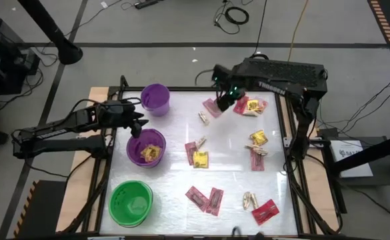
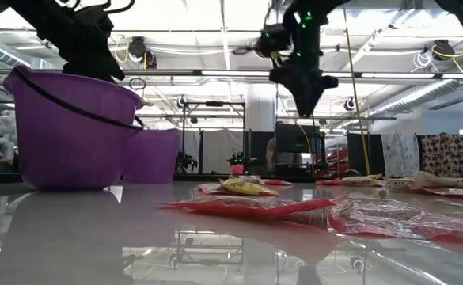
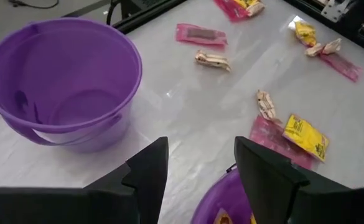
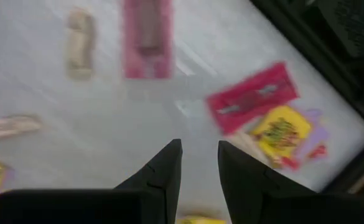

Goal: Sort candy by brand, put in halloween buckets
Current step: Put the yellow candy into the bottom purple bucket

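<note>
I need to pick up the yellow candy by its purple edge (image 4: 312,134) with my right gripper next, to sort it into the yellow packets' bucket.
Candy lies scattered on the white table: yellow packets (image 1: 259,138), flat pink-red packets (image 1: 196,197) and pale tan pieces (image 1: 203,117). The wider purple bucket (image 1: 146,148) holds yellow packets. The small purple bucket (image 1: 155,98) looks empty in the left wrist view (image 3: 63,87). The green bucket (image 1: 131,202) stands near the table's near-left corner. My left gripper (image 1: 136,125) (image 3: 200,165) hovers open over the wider bucket's far rim. My right gripper (image 1: 225,100) (image 4: 199,158) hangs open and empty above the table, near a pink packet (image 1: 211,107).
All three buckets stand in a row along the table's left side. A red packet (image 4: 253,96) and a yellow packet (image 4: 281,130) lie close to the table's dark right frame (image 1: 289,143). Bare table shows in the middle (image 1: 228,170).
</note>
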`<state>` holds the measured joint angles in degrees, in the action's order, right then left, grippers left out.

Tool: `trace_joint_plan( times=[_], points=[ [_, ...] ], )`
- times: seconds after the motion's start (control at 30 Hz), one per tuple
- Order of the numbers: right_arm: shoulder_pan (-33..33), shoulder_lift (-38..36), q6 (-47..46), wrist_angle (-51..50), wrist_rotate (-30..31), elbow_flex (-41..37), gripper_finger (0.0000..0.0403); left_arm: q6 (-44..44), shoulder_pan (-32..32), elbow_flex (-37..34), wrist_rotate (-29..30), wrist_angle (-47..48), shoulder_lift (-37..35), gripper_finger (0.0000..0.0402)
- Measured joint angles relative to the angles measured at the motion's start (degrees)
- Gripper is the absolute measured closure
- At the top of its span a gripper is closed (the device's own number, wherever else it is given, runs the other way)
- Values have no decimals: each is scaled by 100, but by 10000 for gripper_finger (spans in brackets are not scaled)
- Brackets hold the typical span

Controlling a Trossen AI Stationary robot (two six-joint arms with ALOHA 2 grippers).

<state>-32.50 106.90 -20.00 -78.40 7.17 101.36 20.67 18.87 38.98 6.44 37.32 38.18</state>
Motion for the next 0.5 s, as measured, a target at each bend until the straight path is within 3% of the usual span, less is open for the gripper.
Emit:
trace_joint_plan(
  times=[0.23, 0.5],
  points=[
    [-1490, 4, 1086, 390, 21, -679, 305, 1057, 0, 0, 601, -124, 218, 210],
    [-2601, 8, 1534, 1473, 43, -2111, 305, 2085, 0, 0, 710, -247, 483, 210]
  ],
)
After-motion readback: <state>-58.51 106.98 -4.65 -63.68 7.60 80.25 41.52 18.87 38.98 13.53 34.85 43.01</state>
